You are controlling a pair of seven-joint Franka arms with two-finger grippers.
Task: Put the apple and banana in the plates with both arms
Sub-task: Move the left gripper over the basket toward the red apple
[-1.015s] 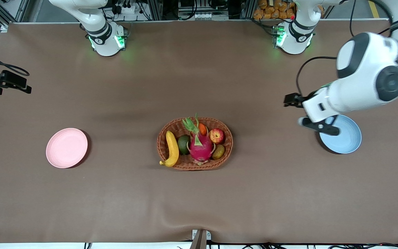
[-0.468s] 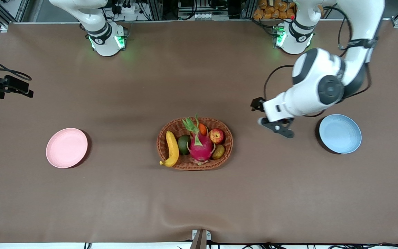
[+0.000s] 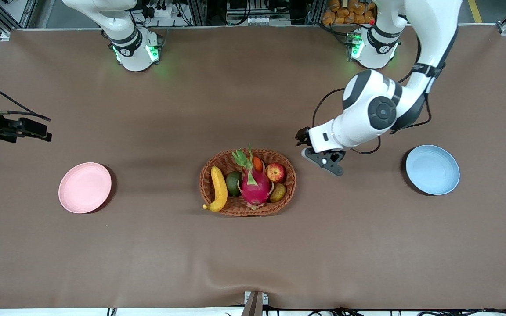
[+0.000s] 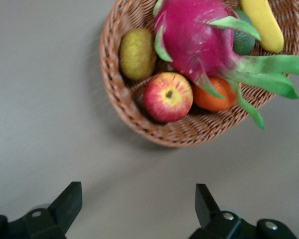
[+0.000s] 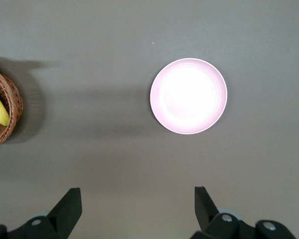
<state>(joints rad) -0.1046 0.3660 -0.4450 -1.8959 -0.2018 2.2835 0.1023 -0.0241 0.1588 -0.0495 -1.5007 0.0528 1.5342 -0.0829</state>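
Note:
Next, my left gripper grabs the apple (image 3: 275, 172) by its rounded sides, to place it in the blue plate (image 3: 432, 170).
The apple (image 3: 275, 172) and the banana (image 3: 218, 188) lie in a brown woven basket (image 3: 290, 188) at mid-table. The pink plate (image 3: 85, 188) lies toward the right arm's end and the blue plate (image 3: 432, 170) toward the left arm's end; both are bare. My left gripper (image 3: 325, 161) is open and empty over the table between the basket and the blue plate. Its wrist view shows the open gripper (image 4: 137, 198), the apple (image 4: 168, 97) and the banana (image 4: 261, 22). My right gripper (image 3: 11, 131) is open and empty (image 5: 137, 199) over the table's end, beside the pink plate (image 5: 188, 96).
The basket also holds a pink dragon fruit (image 3: 254, 184), a dark green fruit (image 3: 233, 183), a brown kiwi (image 3: 278, 192) and a small orange piece (image 3: 258, 163). The apple lies between the dragon fruit, the kiwi and the orange piece. The basket's edge (image 5: 5, 114) shows in the right wrist view.
My left arm has swung from over the blue plate toward the basket, with the gripper still open. My right gripper has shifted slightly toward the pink plate.

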